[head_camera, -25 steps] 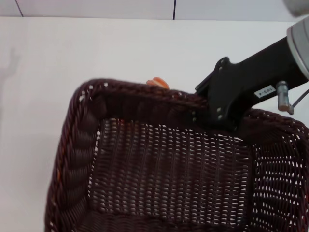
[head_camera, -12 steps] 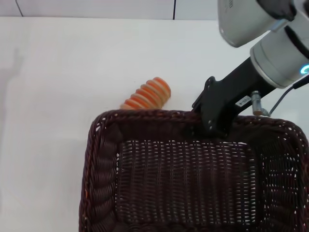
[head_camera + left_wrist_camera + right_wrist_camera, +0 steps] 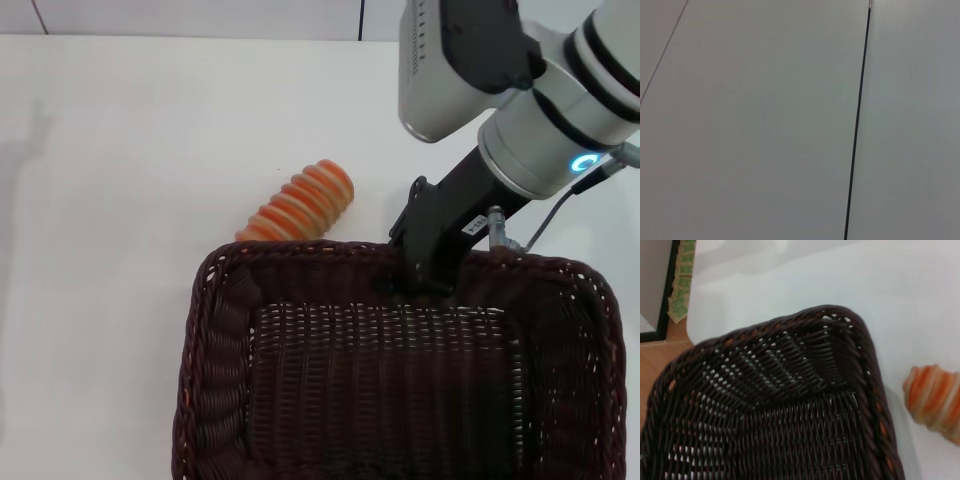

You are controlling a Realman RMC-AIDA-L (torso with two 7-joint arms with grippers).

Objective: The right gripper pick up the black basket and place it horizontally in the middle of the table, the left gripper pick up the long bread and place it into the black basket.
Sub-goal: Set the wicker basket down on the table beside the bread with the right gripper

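Observation:
The black basket's base is level on or over the white table beside the bread, so I will open my right gripper now to release the basket.
The black basket fills the lower middle and right of the head view, its long side lying across the view. My right gripper, on the arm with the blue-lit ring, is shut on the basket's far rim. The basket is empty inside. The long bread, orange and cream striped, lies on the white table just beyond the basket's far left corner. The right wrist view shows the basket's corner and one end of the bread beside it. My left gripper is out of view.
The left wrist view shows only a pale flat surface with a thin dark seam. The table's far edge meets a wall with dark seams. In the right wrist view, the table's edge and a wooden floor show past the basket.
The basket has been lowered and looks smaller and level, uncovering the bread behind it. The right arm has swung further into view, still holding the far rim.

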